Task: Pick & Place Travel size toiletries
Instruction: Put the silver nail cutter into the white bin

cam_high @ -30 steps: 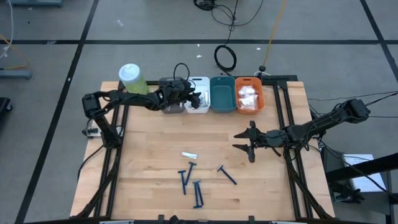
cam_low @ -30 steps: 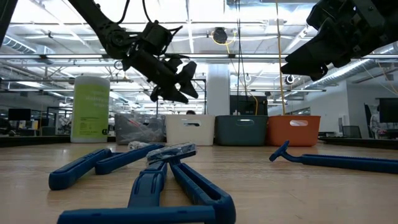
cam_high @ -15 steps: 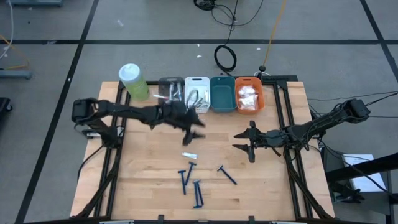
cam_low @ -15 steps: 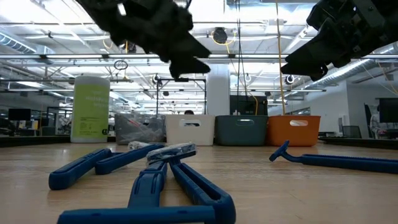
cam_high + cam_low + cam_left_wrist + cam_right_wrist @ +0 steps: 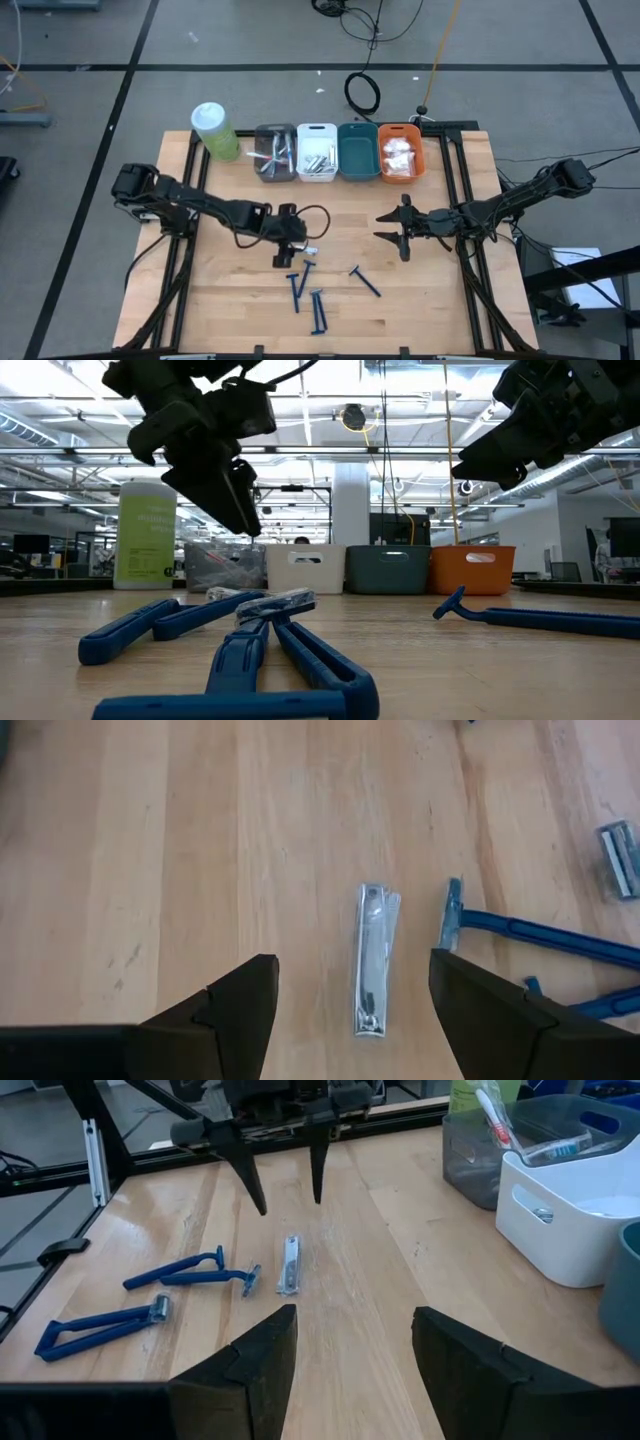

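Note:
Next, my left gripper grabs the silvery stick by its opposite end, so its riveted end stays free to enter the white bin.
A slim silvery stick point(image 5: 375, 960) lies flat on the wooden table, also seen in the high view point(image 5: 306, 249) and the right wrist view point(image 5: 290, 1265). My left gripper point(image 5: 293, 246) hangs open just above it, pointing down, one finger on each side without touching point(image 5: 350, 1010) point(image 5: 288, 1198) point(image 5: 243, 520). Several dark blue razor-like sticks lie flat near it point(image 5: 296, 290) point(image 5: 318, 311) point(image 5: 365, 282) point(image 5: 190, 1270) point(image 5: 250, 650). My right gripper point(image 5: 395, 228) point(image 5: 350, 1370) waits open over the table's right half.
Along the far edge stand a pale-green cylinder with a white lid point(image 5: 213, 130) and four bins: grey point(image 5: 275, 153), white point(image 5: 317, 152), teal point(image 5: 357, 152) and orange point(image 5: 400, 152) with white pouches. Bare wood lies between the bins and the razors.
My left gripper has swung from over the grey and white bins toward the table's near edge and come down, tipping to point downward, until it hangs over the silvery stick. The right arm has kept still.

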Robot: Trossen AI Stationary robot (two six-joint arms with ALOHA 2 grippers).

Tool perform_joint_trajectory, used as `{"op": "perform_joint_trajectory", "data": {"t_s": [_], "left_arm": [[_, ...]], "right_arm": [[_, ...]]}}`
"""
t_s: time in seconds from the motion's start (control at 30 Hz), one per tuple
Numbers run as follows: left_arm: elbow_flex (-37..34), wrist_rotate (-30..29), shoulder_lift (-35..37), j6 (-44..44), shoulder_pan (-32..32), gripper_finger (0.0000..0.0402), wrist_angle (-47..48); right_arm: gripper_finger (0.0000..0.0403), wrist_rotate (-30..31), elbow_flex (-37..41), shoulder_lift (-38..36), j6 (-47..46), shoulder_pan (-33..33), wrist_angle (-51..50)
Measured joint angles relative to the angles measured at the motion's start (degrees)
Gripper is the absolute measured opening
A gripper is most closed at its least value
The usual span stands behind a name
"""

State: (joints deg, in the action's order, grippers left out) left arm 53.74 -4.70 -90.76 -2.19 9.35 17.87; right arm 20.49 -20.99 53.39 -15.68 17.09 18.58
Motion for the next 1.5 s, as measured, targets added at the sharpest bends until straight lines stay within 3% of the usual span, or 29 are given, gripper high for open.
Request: {"op": "perform_joint_trajectory", "data": {"t_s": [0.37, 0.67, 1.27, 1.37, 1.5], "left_arm": [[-2.69, -1.38, 0.00, -2.85, 0.65, 0.0255, -1.96], [-9.37, -1.36, -0.06, -4.09, 0.47, 0.0255, -13.56], [-9.31, -0.75, -9.14, -1.36, 0.60, 0.0254, -16.98], [-9.33, -0.64, -9.16, -1.34, 0.58, 0.0239, -16.93], [-9.37, 1.23, -9.25, -1.75, 0.58, 0.0180, -16.70]], "right_arm": [[0.0187, 0.00, 0.00, 0.00, -0.57, 0.01, 0.32], [0.0187, 0.00, 0.00, 0.00, -0.50, 0.00, 0.36], [0.0187, 0.22, 0.00, 0.02, -0.37, -0.01, 0.40], [0.0187, 0.22, 0.00, 0.02, -0.37, 0.01, 0.40], [0.0187, 0.22, 0.00, 0.02, -0.37, -0.01, 0.40]]}}
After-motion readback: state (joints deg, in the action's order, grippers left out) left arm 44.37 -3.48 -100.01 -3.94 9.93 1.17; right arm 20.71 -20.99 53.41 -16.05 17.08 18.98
